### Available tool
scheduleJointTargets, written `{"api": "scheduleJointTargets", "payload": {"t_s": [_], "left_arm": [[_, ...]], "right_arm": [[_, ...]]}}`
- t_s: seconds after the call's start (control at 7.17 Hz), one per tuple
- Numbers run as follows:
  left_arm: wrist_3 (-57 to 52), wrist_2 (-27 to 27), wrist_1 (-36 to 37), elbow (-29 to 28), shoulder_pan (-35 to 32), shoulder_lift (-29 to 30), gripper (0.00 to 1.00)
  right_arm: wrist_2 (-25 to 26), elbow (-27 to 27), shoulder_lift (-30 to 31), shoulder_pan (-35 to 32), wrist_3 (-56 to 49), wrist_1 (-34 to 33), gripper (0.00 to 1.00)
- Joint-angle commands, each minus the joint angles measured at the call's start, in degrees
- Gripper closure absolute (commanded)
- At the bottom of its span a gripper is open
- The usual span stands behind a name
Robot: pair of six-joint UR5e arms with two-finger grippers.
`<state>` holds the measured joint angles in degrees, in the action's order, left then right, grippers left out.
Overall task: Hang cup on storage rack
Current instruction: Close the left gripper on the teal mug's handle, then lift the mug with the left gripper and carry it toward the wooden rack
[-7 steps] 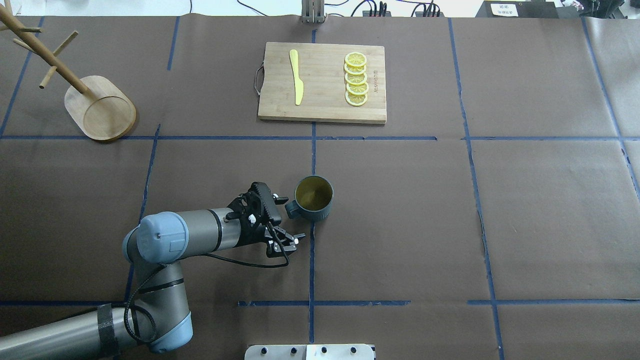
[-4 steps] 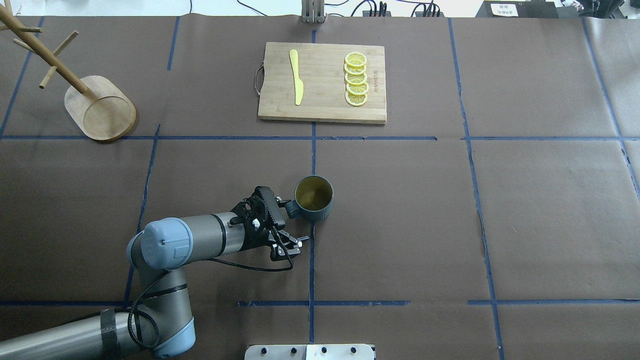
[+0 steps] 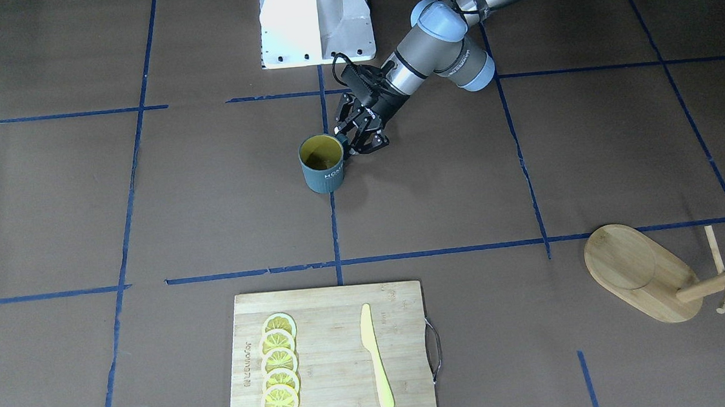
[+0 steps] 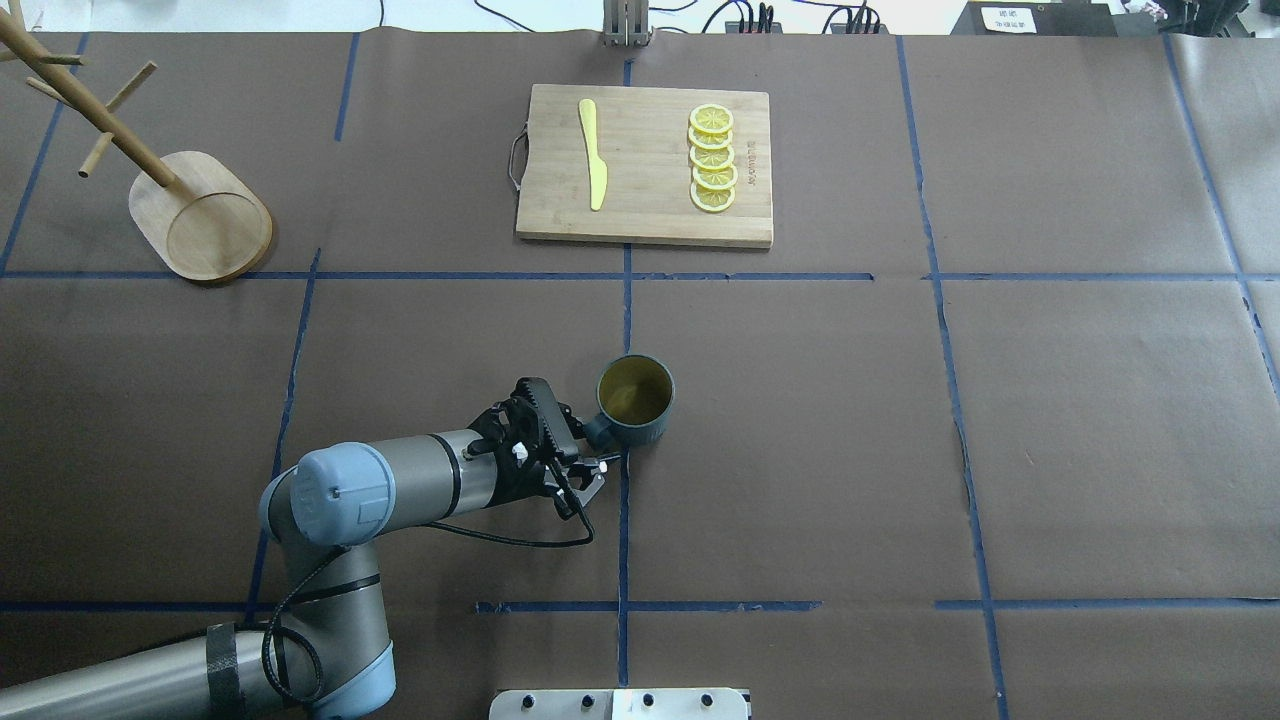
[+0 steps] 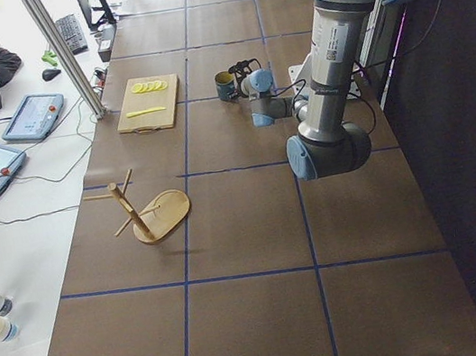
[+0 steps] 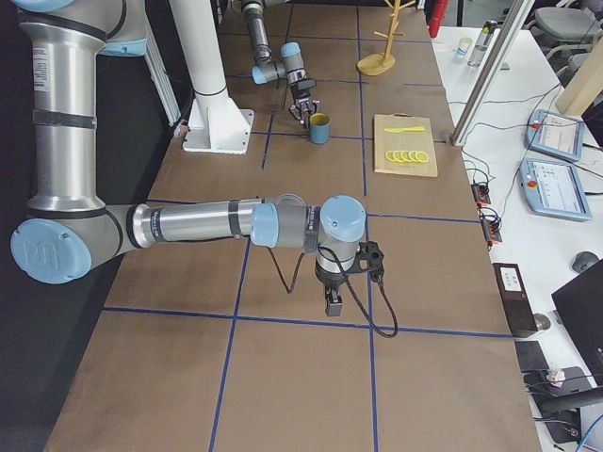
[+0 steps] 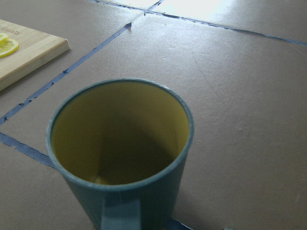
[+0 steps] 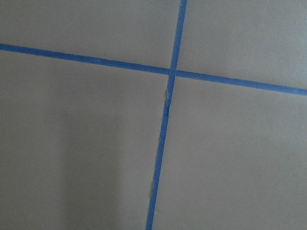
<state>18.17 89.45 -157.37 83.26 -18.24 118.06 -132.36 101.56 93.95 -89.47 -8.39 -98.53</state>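
Note:
My left gripper should next grab the cup by its narrow handle (image 3: 345, 144), because the cup's round body is wide across its opening (image 3: 321, 152).
The cup (image 4: 635, 400) stands upright near the table's middle, dark teal-grey with a yellow inside; it also shows in the front view (image 3: 322, 164). Its handle (image 4: 598, 432) points toward my left arm. My left gripper (image 4: 592, 440) lies low and sideways, open, with one jaw on each side of the handle (image 3: 345, 141). The left wrist view is filled by the cup (image 7: 120, 134), handle at the bottom. The storage rack (image 4: 205, 215) stands at the far left, with no cup on it. My right gripper (image 6: 327, 303) hangs over bare table, and I cannot tell whether it is open.
A bamboo cutting board (image 4: 645, 225) with a yellow knife (image 4: 592, 155) and several lemon slices (image 4: 712, 160) lies at the back centre. The robot's white base (image 3: 316, 19) stands in front of the cup, at the near edge. Blue tape lines cross the brown table cover.
My left gripper has moved right to the cup's handle and its jaws have narrowed around it. The cup has shifted slightly to the right.

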Motion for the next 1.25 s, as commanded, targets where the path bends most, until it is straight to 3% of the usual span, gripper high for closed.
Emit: {"api": "scheduleJointTargets", "payload": {"t_s": [0.0,0.28,0.56,0.84,1.12], "left_arm": [[0.55,0.11,-0.30,0.23,-0.21,0.07,1.00],[5.61,0.19,-0.83,2.24,-1.35,-0.02,1.00],[19.40,0.37,-0.83,4.62,-3.80,-0.72,1.00],[45.66,0.80,-1.35,4.72,-9.58,-2.38,1.00],[62.41,5.01,-4.95,4.81,-13.90,-3.26,1.00]], "right_arm": [[0.00,0.48,0.09,0.00,-0.23,0.00,0.00],[0.09,0.57,0.09,0.00,-0.32,0.00,0.00],[0.09,0.66,-0.08,0.00,-0.32,0.00,0.00],[0.09,0.74,-0.17,0.00,-0.32,0.35,0.00],[0.09,1.01,-0.26,0.00,-0.31,0.35,0.00]]}}
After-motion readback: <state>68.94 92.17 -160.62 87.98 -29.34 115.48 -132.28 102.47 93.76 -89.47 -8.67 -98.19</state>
